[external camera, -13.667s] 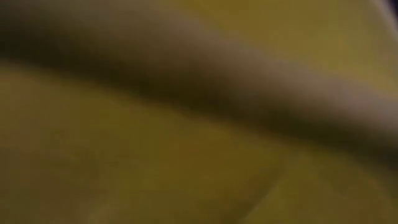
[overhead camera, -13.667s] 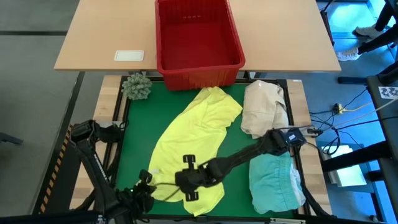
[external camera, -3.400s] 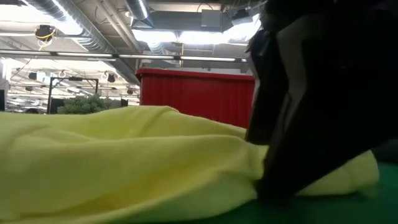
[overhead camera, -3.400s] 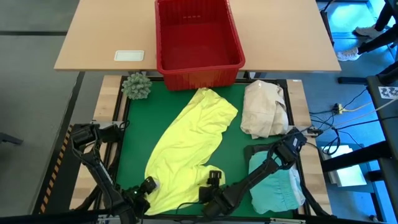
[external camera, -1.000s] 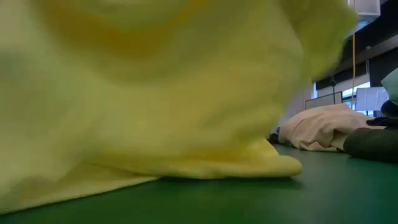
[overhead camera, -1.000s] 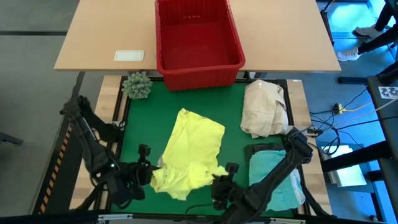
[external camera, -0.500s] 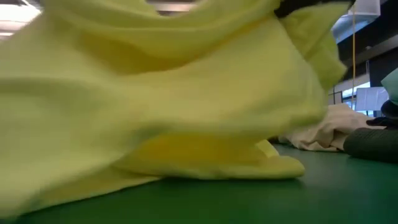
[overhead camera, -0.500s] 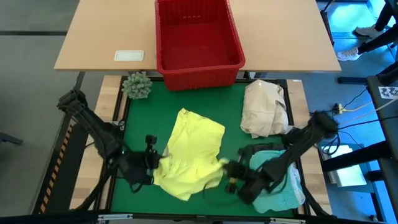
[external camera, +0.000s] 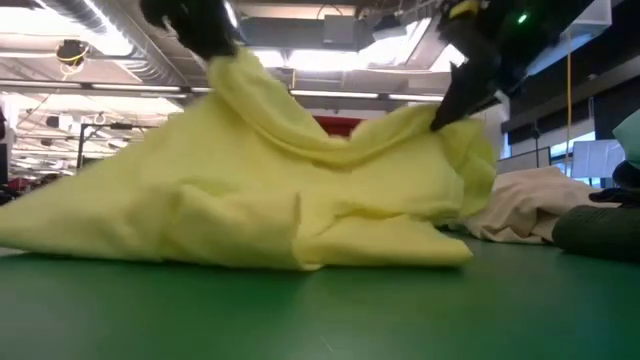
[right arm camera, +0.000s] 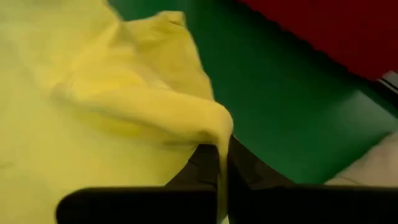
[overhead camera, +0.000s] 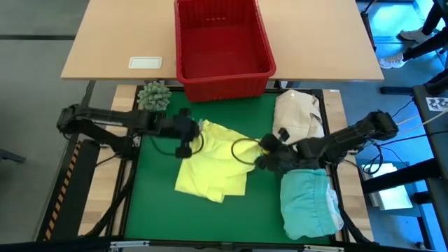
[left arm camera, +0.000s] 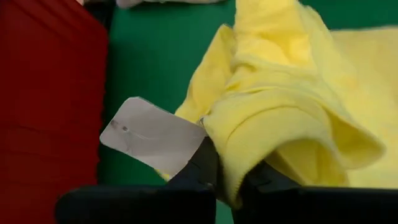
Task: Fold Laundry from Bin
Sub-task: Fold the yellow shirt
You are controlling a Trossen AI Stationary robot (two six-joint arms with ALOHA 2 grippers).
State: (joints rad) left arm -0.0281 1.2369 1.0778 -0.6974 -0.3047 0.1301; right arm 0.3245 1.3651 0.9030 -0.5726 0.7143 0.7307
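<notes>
A thick fold of the yellow garment bunches beside the gripper's fingers, so I need to lower my right gripper about 7 cm and lay the yellow garment's far edge on the green mat before opening my right gripper.
The bright yellow garment (overhead camera: 213, 168) lies doubled over in the middle of the green mat (overhead camera: 154, 203). Its lower layers rest on the mat while two held points are raised. My left gripper (overhead camera: 189, 134) is shut on its far left part. My right gripper (overhead camera: 266, 150) is shut on its far right part. In the low view the cloth peaks under my left gripper (external camera: 215, 40) and my right gripper (external camera: 455, 105). The red bin (overhead camera: 222, 42) stands beyond the mat's far edge. A turquoise garment (overhead camera: 308, 204) lies folded at the near right. My left gripper pinches a bunched fold of the yellow garment (left arm camera: 231, 163) between its two fingers, beside a white label (left arm camera: 149, 134). The fingers slant down from the table's left. The cloth hangs slack below them onto the mat. My right gripper pinches a thin gathered edge of the yellow garment (right arm camera: 222, 149) between its two fingers, slanting down from the table's right. The held point (external camera: 440, 120) is lifted clear, and the cloth drapes from it down to the mat.
A cream-white cloth bundle (overhead camera: 297, 119) lies at the mat's far right, close to my right arm. A green spiky ball (overhead camera: 154, 96) sits at the far left corner. A white card (overhead camera: 145, 62) lies on the wooden table (overhead camera: 112, 42) left of the bin.
Both grippers, staying shut, have carried their held parts of the yellow garment from the mat's near side toward its far edge. The near part has been folded over the part that stayed lying on the mat, so the garment now lies shorter and doubled.
</notes>
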